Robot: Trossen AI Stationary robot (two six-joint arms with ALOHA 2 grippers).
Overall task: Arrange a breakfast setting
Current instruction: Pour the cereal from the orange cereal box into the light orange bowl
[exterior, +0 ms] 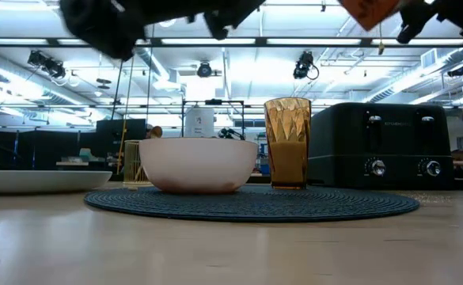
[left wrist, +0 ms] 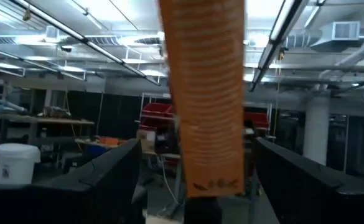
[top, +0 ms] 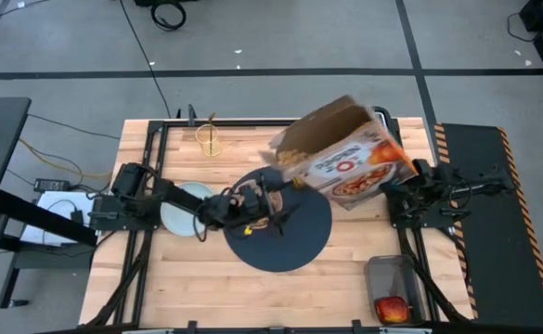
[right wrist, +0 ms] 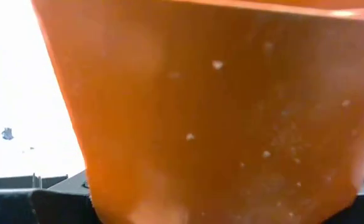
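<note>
I need to stand the cereal box beside the small gold wire holder, so I should grab it next with my left gripper by its narrow orange side (left wrist: 208,118).
The orange-and-brown cereal box (top: 345,158) is in the air, tilted, with its open flaps (top: 290,139) over the dark-blue mat (top: 294,243). My right gripper (top: 394,184) is shut on the box's closed end. My left gripper (top: 269,183) is open at the flap end; in the left wrist view its fingers (left wrist: 116,174) stand on either side of a narrow orange strip of the box (left wrist: 203,106), with a gap on both sides. The pink bowl (exterior: 197,164) and amber tumbler (exterior: 287,142) stand on the mat (exterior: 251,203). The pale-blue plate (top: 180,209) lies left of the mat. My right gripper holds the cereal box at its closed end (top: 387,176), coming level from the table's right side. The box's orange face (right wrist: 219,106) fills most of the right wrist view, and the fingers show at both lower corners. The box is lifted clear and tilted, its open end toward the table's left.
The black toaster (exterior: 389,146) stands right of the mat. A small gold wire basket (top: 211,139) with a thin handle sticking out stands at the far left. A red apple (top: 392,308) lies in a clear container at the near right. No bagel shows.
</note>
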